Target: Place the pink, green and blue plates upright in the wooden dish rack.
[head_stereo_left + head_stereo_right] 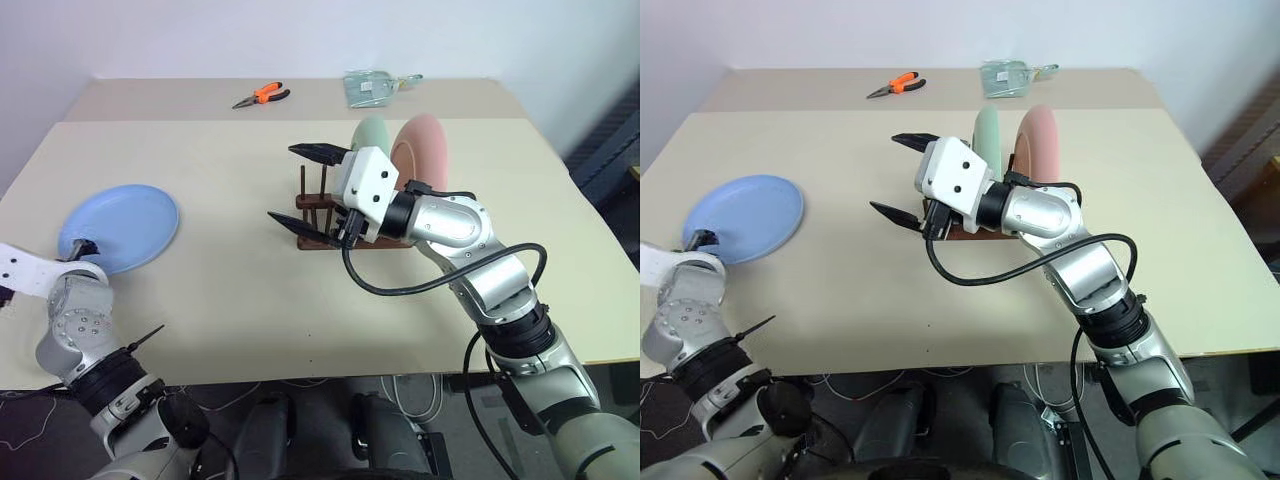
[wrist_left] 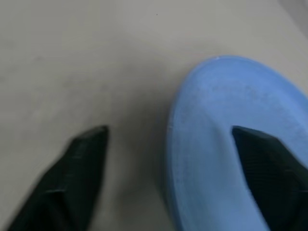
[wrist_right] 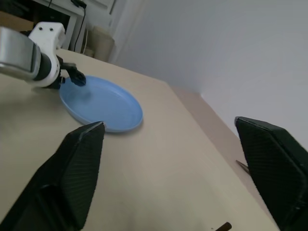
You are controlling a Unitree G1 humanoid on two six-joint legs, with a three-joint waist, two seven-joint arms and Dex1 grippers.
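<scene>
The left gripper grabs the plate by its rim (image 1: 65, 243) next, to get the blue plate upright into the wooden dish rack (image 1: 312, 205).
The blue plate (image 1: 120, 228) lies flat on the table at the left. My left gripper (image 2: 168, 130) is open astride its near rim, one finger (image 2: 264, 163) over the plate and the other (image 2: 82, 168) over the table. The green plate (image 1: 372, 133) and the pink plate (image 1: 425, 150) stand upright in the wooden dish rack (image 1: 312, 205) at mid-table. My right gripper (image 1: 290, 183) is open and empty just in front of the rack, pointing level toward the blue plate (image 3: 101, 103).
Orange-handled pliers (image 1: 262, 96) and a clear plastic dustpan (image 1: 372, 86) lie at the far side of the table. Bare tabletop (image 1: 230, 290) stretches between the blue plate and the rack.
</scene>
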